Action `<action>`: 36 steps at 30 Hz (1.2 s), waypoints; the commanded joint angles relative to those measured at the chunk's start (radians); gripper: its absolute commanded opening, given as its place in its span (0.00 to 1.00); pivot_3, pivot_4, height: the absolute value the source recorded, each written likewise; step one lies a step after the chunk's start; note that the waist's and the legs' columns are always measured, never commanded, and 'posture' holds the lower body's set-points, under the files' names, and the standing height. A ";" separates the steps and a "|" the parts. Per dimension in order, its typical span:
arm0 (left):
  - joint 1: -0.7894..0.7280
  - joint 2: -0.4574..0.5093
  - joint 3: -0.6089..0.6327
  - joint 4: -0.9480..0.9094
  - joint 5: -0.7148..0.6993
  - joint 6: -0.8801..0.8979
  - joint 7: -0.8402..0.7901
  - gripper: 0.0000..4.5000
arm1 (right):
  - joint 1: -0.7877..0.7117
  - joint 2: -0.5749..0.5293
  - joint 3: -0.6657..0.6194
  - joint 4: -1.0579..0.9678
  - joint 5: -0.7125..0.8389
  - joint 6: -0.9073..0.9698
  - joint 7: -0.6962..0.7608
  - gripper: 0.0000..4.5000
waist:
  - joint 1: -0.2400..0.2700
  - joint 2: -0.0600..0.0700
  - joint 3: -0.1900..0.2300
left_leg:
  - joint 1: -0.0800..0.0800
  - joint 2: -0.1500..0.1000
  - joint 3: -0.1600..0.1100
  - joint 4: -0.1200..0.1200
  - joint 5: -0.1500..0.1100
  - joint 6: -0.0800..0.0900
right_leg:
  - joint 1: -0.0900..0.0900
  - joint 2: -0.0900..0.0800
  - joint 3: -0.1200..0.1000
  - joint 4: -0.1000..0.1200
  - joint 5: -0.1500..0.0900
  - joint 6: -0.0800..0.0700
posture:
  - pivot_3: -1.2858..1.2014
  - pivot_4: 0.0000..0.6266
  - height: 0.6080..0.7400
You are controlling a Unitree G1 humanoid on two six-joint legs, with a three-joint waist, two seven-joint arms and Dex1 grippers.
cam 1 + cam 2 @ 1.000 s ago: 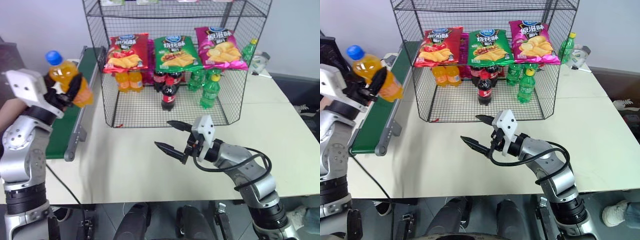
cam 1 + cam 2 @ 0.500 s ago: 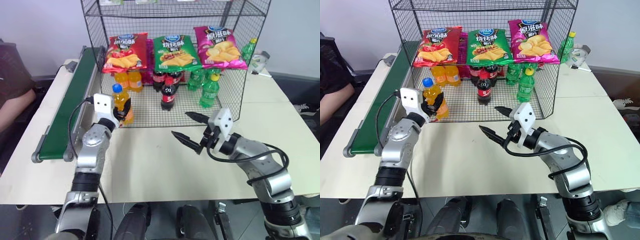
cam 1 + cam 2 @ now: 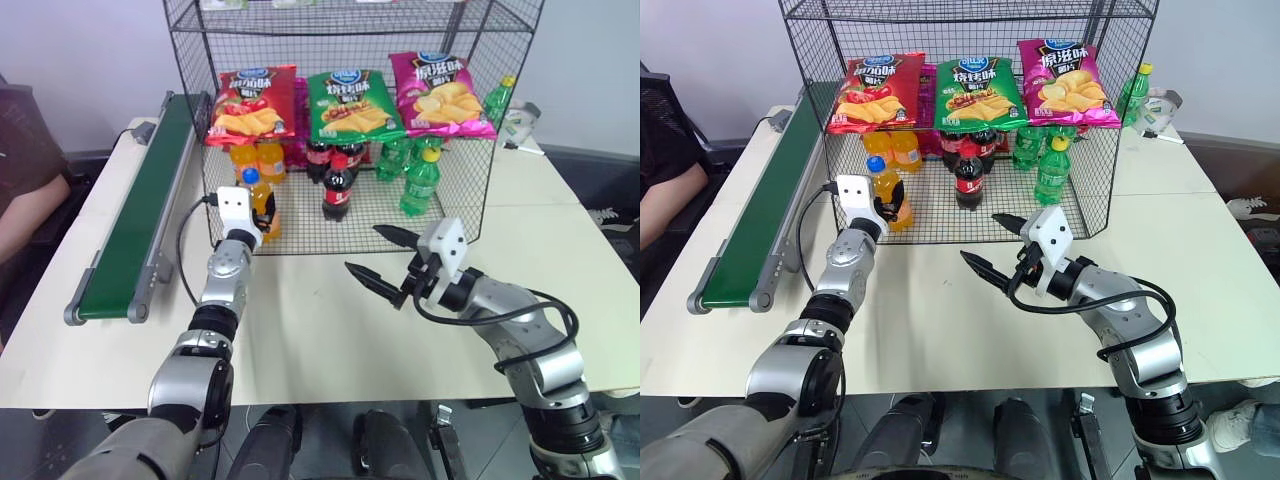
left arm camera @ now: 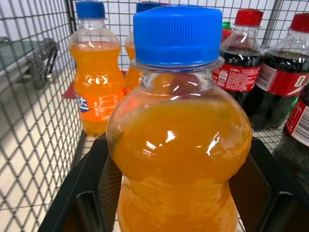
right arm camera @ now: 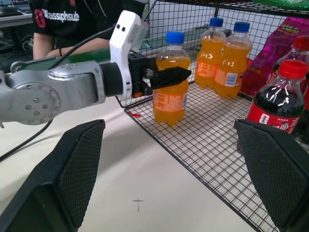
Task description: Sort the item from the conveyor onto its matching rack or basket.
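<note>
The orange soda bottle (image 3: 266, 208) stands upright over the rack's bottom shelf (image 3: 300, 235), inside the shelf's front edge, so it is time for my left gripper to open now.
The item, an orange soda bottle (image 3: 262, 207) with a blue cap, stands upright at the front left corner of the rack's bottom tier. My left gripper (image 3: 256, 214) is shut on its body, with black fingers (image 4: 91, 193) on both sides. Whether the bottle's base rests on the wire floor I cannot tell. The black wire-mesh rack (image 3: 300, 245) stands at the back of the table. Along the table's left side runs the dark green conveyor (image 3: 150, 200). My right gripper (image 3: 364, 248) hovers open over the table in front of the rack, holding nothing.
Two more orange soda bottles (image 3: 258, 160) stand behind the held one, then cola bottles (image 3: 337, 187) and green bottles (image 3: 418, 182). Chip bags (image 3: 350, 105) hang on the tier above. A person (image 3: 25, 160) sits at the far left beyond the conveyor.
My left arm swung the bottle from above the conveyor down and right into the rack's front left corner. The right gripper shifted slightly right at first, then held still, open.
</note>
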 commanded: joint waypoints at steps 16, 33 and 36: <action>0.031 0.025 0.043 -0.105 -0.018 -0.091 -0.074 0.99 | -0.002 -0.003 -0.012 -0.037 0.002 -0.025 -0.004 1.00 | -0.001 0.000 0.000 | 0.000 0.000 0.000 0.000 0.000 0.000 | 0.000 0.000 0.000 0.001 0.000 0.000 | 0.52 0.24 1.00; 0.509 0.380 0.091 -1.103 -0.301 0.699 -0.365 0.99 | -0.016 -0.035 -0.032 -0.018 0.009 -0.020 0.021 1.00 | -0.008 0.001 -0.001 | 0.001 0.001 0.000 0.000 0.000 0.000 | 0.000 0.000 0.001 0.002 0.000 -0.001 | 0.52 0.24 1.00; 0.584 0.479 0.139 -1.171 -0.356 0.771 -0.431 0.99 | -0.023 -0.052 -0.049 0.003 0.007 -0.027 0.032 1.00 | -0.019 0.002 0.000 | 0.001 0.002 0.000 -0.002 0.000 0.000 | -0.001 -0.001 0.002 0.002 0.000 -0.001 | 0.52 0.24 1.00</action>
